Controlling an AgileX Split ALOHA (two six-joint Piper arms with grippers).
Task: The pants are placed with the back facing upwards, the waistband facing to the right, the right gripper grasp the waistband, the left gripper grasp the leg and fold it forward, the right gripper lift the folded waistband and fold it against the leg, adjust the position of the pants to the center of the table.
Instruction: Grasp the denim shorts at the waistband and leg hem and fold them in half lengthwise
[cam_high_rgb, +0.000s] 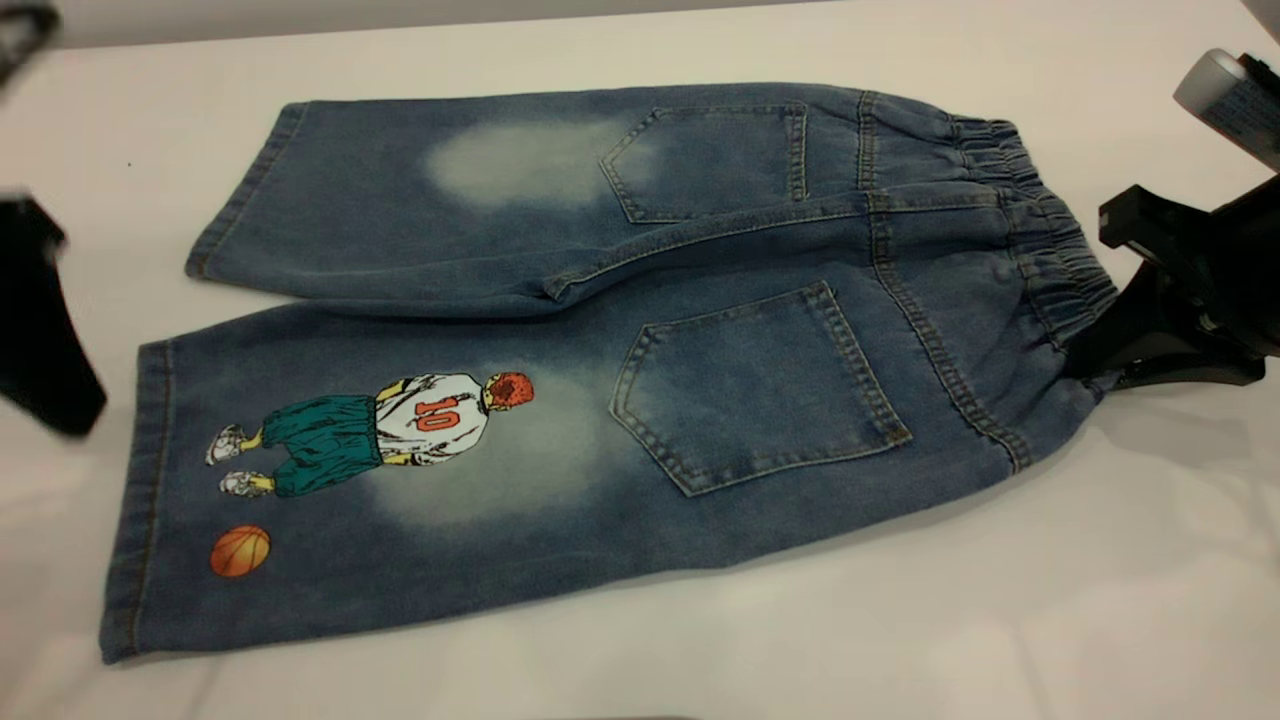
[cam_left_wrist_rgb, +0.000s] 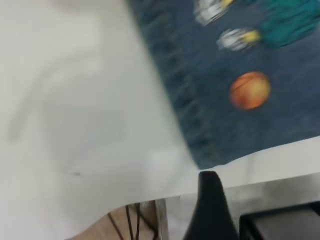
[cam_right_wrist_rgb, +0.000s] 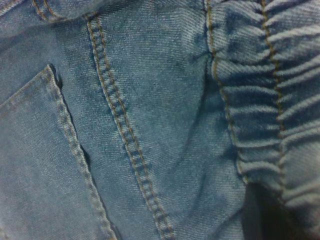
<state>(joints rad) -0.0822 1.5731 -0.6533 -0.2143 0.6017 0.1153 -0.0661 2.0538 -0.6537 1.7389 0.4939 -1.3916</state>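
Note:
I should next grab the hem corner (cam_high_rgb: 127, 636) beside the basketball with my left gripper, to fold the printed leg onto the plain leg (cam_high_rgb: 360, 186).
The pants (cam_high_rgb: 640, 330) lie flat on the table (cam_high_rgb: 900, 620), back pockets up. The gathered waistband (cam_high_rgb: 1050, 230) points right. The leg (cam_high_rgb: 400, 500) with the number 10 player print and an orange basketball (cam_left_wrist_rgb: 250, 90) is the nearer one, its hem at the left. My right gripper (cam_high_rgb: 1095, 375) is at the waistband's near corner, shut on it; the cloth draws to a point there and lifts slightly. In the right wrist view the ruched waistband (cam_right_wrist_rgb: 280, 100) fills the right of the view and drapes over a dark finger (cam_right_wrist_rgb: 265, 215). My left gripper (cam_high_rgb: 45, 320) hovers left of the leg's hem, apart from the cloth.
The plain leg (cam_high_rgb: 420, 200) with a pale faded patch lies on the far side. Bare tabletop (cam_left_wrist_rgb: 75, 125) surrounds the pants. The left wrist view shows the table's edge (cam_left_wrist_rgb: 150, 202) close to the hem's corner, with floor and cables below it.

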